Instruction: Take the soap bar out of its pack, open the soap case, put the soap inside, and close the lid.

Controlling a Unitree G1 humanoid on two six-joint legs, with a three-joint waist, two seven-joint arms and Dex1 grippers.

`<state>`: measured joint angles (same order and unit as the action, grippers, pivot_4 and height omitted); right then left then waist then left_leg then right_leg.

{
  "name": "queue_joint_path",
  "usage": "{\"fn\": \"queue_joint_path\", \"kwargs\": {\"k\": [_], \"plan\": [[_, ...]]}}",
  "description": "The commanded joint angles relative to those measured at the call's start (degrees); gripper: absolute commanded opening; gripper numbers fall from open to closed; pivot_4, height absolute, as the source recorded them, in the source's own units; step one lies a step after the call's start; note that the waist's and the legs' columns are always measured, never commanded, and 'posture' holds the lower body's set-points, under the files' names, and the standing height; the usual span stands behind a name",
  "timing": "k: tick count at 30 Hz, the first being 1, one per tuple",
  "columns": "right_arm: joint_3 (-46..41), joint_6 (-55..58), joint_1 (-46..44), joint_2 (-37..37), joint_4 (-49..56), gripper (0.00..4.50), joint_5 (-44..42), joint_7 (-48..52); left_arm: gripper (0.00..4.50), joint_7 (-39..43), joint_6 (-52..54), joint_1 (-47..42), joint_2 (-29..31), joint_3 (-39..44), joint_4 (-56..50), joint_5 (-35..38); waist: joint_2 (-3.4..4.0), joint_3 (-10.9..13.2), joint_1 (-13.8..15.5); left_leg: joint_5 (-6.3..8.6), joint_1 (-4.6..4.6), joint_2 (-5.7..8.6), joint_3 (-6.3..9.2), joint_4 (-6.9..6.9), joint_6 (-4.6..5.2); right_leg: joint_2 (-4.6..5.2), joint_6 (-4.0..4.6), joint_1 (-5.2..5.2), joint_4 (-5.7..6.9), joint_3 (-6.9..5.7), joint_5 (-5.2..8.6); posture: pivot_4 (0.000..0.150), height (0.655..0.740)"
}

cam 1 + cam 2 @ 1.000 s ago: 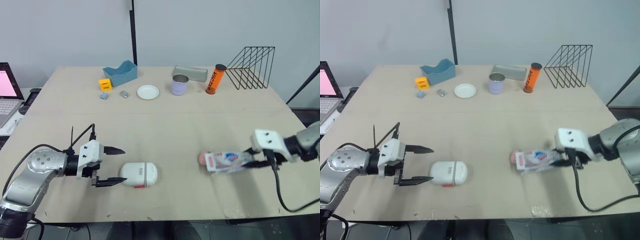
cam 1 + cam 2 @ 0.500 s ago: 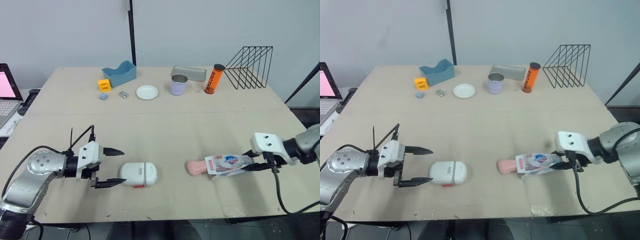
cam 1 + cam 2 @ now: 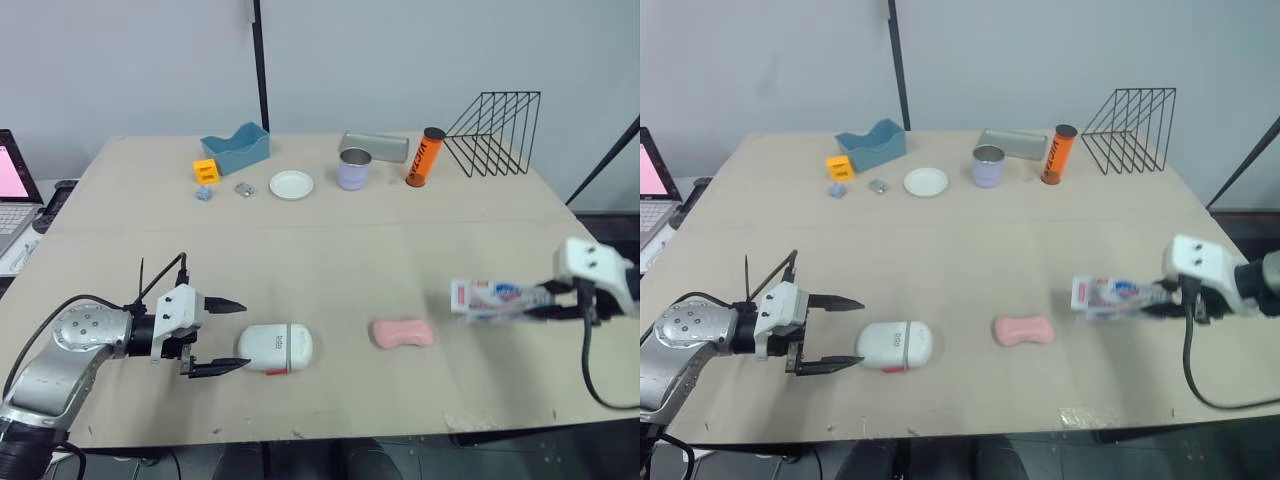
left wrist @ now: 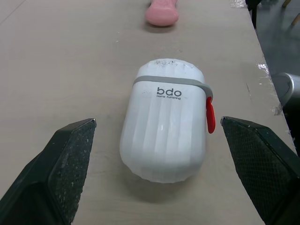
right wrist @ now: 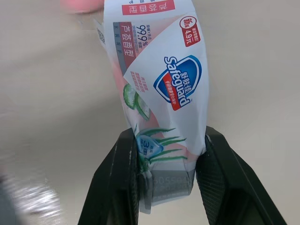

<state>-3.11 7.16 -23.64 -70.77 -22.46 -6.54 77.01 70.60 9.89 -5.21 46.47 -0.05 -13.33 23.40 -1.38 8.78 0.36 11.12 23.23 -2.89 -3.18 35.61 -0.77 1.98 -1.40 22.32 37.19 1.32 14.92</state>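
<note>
The white soap case has to be opened, so I will next take hold of it with my left gripper by its ribbed body below the bdo logo.
The pink soap bar lies bare on the table near the front, also seen as the pink bar. The white soap case with a red latch rests shut to its left; the case sits just beyond the tips of my left gripper's spread fingers. My left gripper is open just left of the case, not touching it. At the right, my right gripper is shut on the empty soap pack, held off the table; the pack is pinched at its end.
Along the back stand a blue tray, an orange block, a white dish, a lilac cup, a grey tray, an orange tube and a black wire rack. A laptop sits off the left edge.
The right gripper pulled the pack away to the right and lifted it; the soap slid out and now lies alone on the table. The left gripper stayed put.
</note>
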Motion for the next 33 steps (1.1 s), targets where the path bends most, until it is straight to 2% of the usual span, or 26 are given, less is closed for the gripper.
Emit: {"fn": "queue_joint_path", "kwargs": {"k": [1,5,8,13,17,22,23,26,28,31,33], "plan": [[3.39,2.37,-6.71,4.59,-9.83,1.62,7.86,-12.26,4.50,0.07,-0.85,-0.83,-0.07,0.53,0.34,0.11,-0.12,-0.07,-0.14,0.00,-0.03,-0.02,-0.06,0.01,0.00,-0.04,0.02,-0.02,0.00,0.00,-0.01,0.150,0.7393],[4.16,12.20,-16.95,11.84,-21.11,1.62,11.16,-24.53,4.50,-0.41,-1.01,-1.03,-0.90,-0.11,0.50,-0.20,-0.10,-0.11,-0.14,0.01,0.04,0.02,-0.26,-0.10,0.00,-0.06,0.26,0.05,0.00,0.09,-0.08,0.150,0.7393],[3.79,12.75,-20.16,13.68,-24.74,2.50,11.74,-27.99,4.50,-0.85,-1.26,-0.92,-1.33,-0.50,0.17,-0.78,0.11,-0.10,-0.30,0.01,0.07,0.10,-0.42,-0.12,0.00,-0.09,0.23,0.16,0.02,0.39,-0.23,0.150,0.7393],[3.16,13.05,-21.10,12.99,-24.84,4.47,11.23,-28.25,4.50,-1.24,-0.89,-0.91,-1.50,-0.26,-0.35,-0.51,0.06,-0.13,0.01,0.05,0.07,0.18,-0.35,-0.12,0.06,-0.11,0.03,0.06,0.02,0.52,-0.12,0.150,0.7393],[1.48,11.56,-22.40,10.51,-22.07,4.47,10.19,-27.10,4.50,-1.37,-1.08,-0.89,-1.51,-0.26,-0.18,-0.63,0.09,-0.12,-0.10,0.04,0.04,0.18,-0.50,-0.08,0.07,-0.12,-0.06,0.10,0.02,0.68,-0.19,0.150,0.7393],[-5.35,7.72,-18.26,9.19,-5.44,4.47,-0.44,-16.43,4.50,-1.20,-1.48,-0.97,-1.44,-0.39,0.16,-0.52,0.16,-0.14,-0.30,0.06,0.01,0.13,-0.56,-0.12,0.09,-0.20,-0.16,0.16,0.02,0.83,-0.22,0.150,0.7393],[-6.63,9.02,-16.27,9.39,-0.60,4.47,-3.59,-13.62,4.50,-0.87,-1.53,-1.10,-1.31,-0.48,0.26,-0.42,0.12,-0.15,-0.32,0.09,-0.02,0.06,-0.56,-0.11,0.14,-0.30,-0.39,0.15,0.02,0.87,-0.33,0.150,0.7393],[-8.49,11.01,-6.75,9.09,15.67,4.47,-11.53,-5.19,4.50,0.06,-2.01,-1.56,-0.79,-0.72,0.60,-0.48,-0.04,-0.25,-0.17,0.17,-0.04,-0.17,-0.55,-0.10,0.20,-0.55,-0.34,0.08,-0.01,0.88,-0.30,0.150,0.7393],[-9.04,12.24,-1.82,8.53,22.51,4.47,-14.97,-1.83,4.50,0.62,-2.41,-1.74,-0.50,-0.85,0.87,-0.74,-0.04,-0.25,0.08,0.20,-0.05,-0.25,-0.46,-0.09,0.19,-0.62,-0.29,0.03,-0.01,0.81,-0.27,0.150,0.7393],[-5.71,11.46,6.14,8.52,33.28,4.47,-16.01,0.85,4.50,1.55,-3.25,-1.69,0.17,-1.25,1.35,-1.53,-0.03,-0.25,0.06,0.20,-0.03,-0.38,-0.50,-0.04,0.19,-0.58,-0.33,0.05,-0.01,0.83,-0.27,0.150,0.7393],[-4.64,9.74,7.99,9.77,35.52,4.47,-15.88,0.61,4.50,1.66,-3.70,-1.78,0.11,-1.39,1.86,-1.78,-0.02,-0.24,0.02,0.20,-0.05,-0.44,-0.51,0.01,0.18,-0.58,-0.36,0.11,-0.01,0.95,-0.10,0.150,0.7393]]}}
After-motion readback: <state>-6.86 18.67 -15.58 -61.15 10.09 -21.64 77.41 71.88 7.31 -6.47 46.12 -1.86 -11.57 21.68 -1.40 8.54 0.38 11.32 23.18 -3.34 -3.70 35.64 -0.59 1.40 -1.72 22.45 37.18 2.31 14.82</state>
